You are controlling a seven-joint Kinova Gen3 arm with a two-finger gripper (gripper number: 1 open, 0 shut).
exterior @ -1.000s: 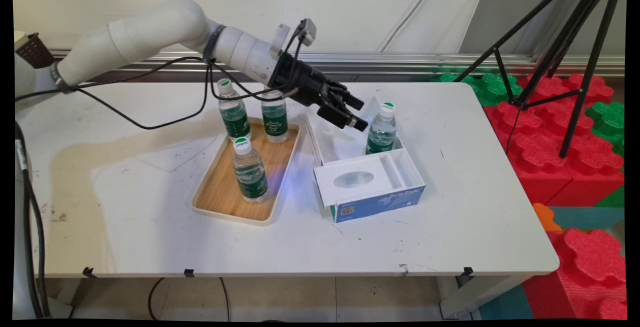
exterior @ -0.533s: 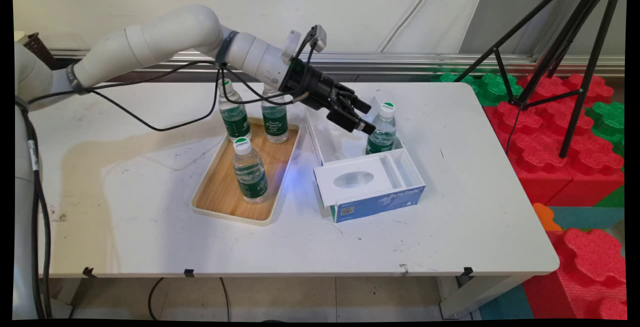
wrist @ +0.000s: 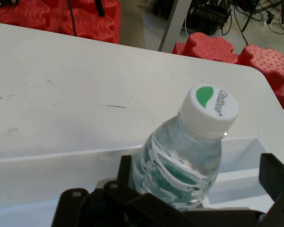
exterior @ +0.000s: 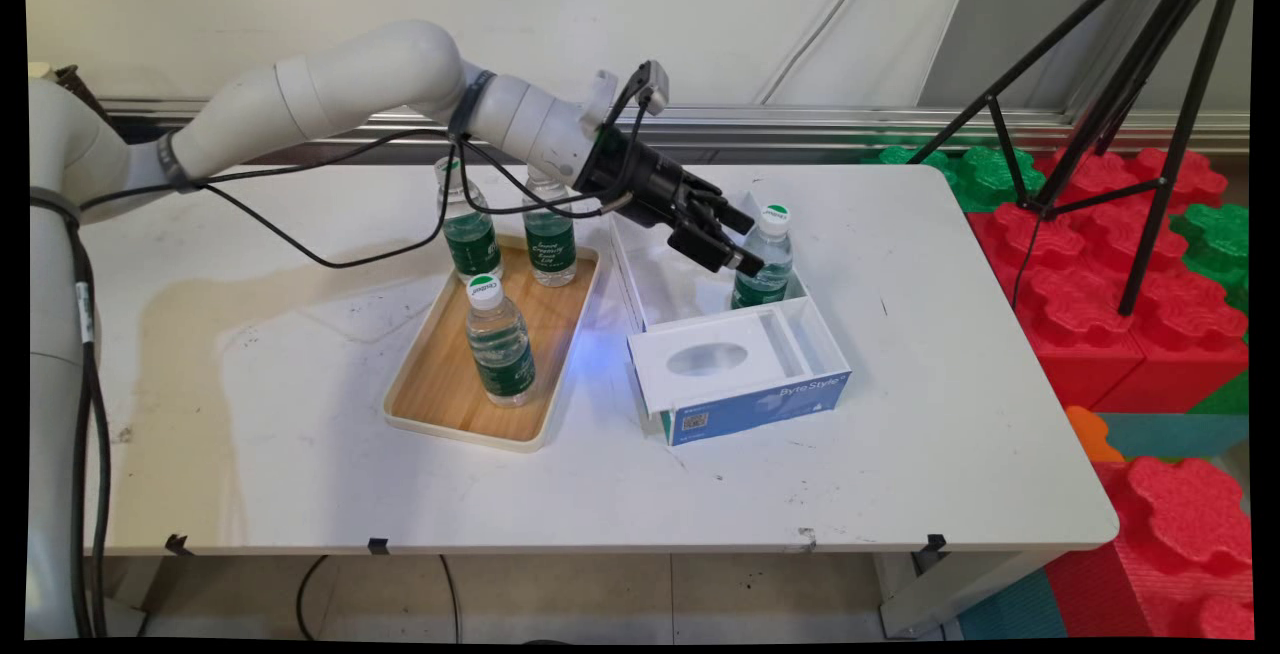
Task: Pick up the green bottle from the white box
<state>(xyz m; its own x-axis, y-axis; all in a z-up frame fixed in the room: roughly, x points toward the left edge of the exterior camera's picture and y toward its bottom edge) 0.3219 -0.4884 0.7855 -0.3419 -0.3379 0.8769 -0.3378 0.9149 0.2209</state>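
Observation:
The robot's gripper will move the small water bottle from the box onto the wooden tray [exterior: 450, 389] next, so it will grab the bottle by its clear body below the cap [exterior: 775, 256].
My black gripper [exterior: 747, 243] is open and tilted down over the white and blue cardboard box [exterior: 745, 396]. It straddles the shoulder of a clear water bottle [exterior: 776, 256] with a green label and white cap, standing upright at the right side of the box's open compartment, by the divider. In the hand view the bottle [wrist: 184, 161] rises between the two fingers [wrist: 273, 174], one on each side and apart from it, with its cap [wrist: 210, 107] above them. A wooden tray [exterior: 450, 389] to the left carries three more such bottles, the nearest [exterior: 500, 339] upright at the tray's middle.
The two far tray bottles [exterior: 549, 236] stand under the arm's wrist and its hanging cables. A black tripod [exterior: 1100, 84] and red and green foam blocks [exterior: 1130, 264] lie off the table's right edge.
The arm has reached further right and slightly down, carrying the open gripper, already over the box, up to the bottle in the box. The bottles have not moved.

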